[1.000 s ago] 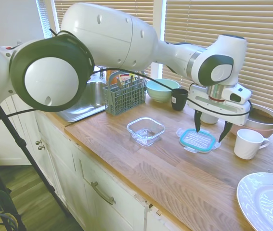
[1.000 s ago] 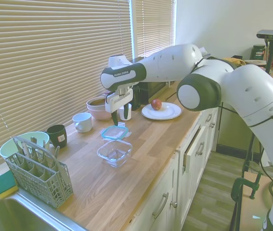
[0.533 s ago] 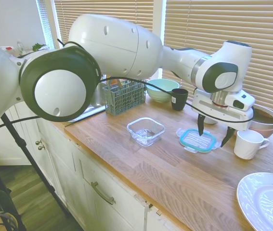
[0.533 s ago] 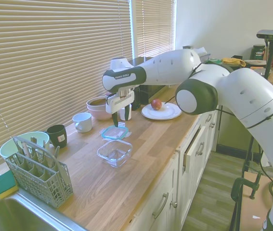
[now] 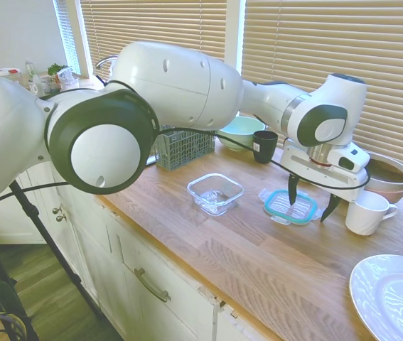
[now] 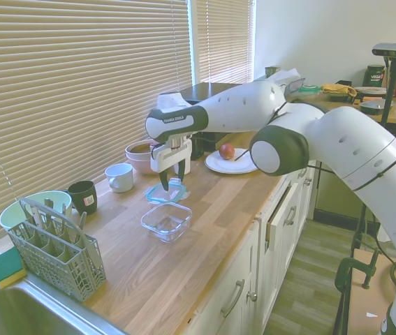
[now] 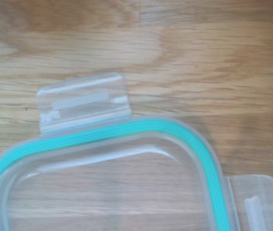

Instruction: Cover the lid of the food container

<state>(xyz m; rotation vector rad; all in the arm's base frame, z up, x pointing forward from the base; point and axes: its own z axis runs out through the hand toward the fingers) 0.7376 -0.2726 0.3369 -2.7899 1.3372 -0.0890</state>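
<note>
The food container point(image 5: 215, 193) needs to be covered with the lid. My gripper will next take hold of the lid by one of its clear flaps point(image 5: 308, 211) to do that.
The lid point(image 5: 285, 205), clear with a teal rim and snap tabs, lies flat on the wooden counter point(image 5: 258, 249). My gripper point(image 5: 310, 202) is open and low over it, one dark finger on either side of its right half. In the second exterior view the gripper point(image 6: 172, 183) stands just above the lid point(image 6: 167, 195). The wrist view shows one corner of the lid point(image 7: 126, 178) and a tab point(image 7: 83, 101) from close by. The food container point(image 5: 215, 193), clear and empty, sits left of the lid, a short gap away; it is also seen in the second exterior view point(image 6: 166, 221).
A white mug point(image 5: 366, 212) and a pink bowl point(image 5: 388, 177) stand right of the gripper. Behind are a black mug point(image 5: 264, 145), a mint green bowl point(image 5: 240, 132) and a cutlery basket point(image 5: 183, 145). A white plate point(image 5: 393, 295) lies at front right; it holds an apple point(image 6: 227, 151).
The gripper has come down from above the lid until its open fingers are level with it. The lid and the container have not moved.
</note>
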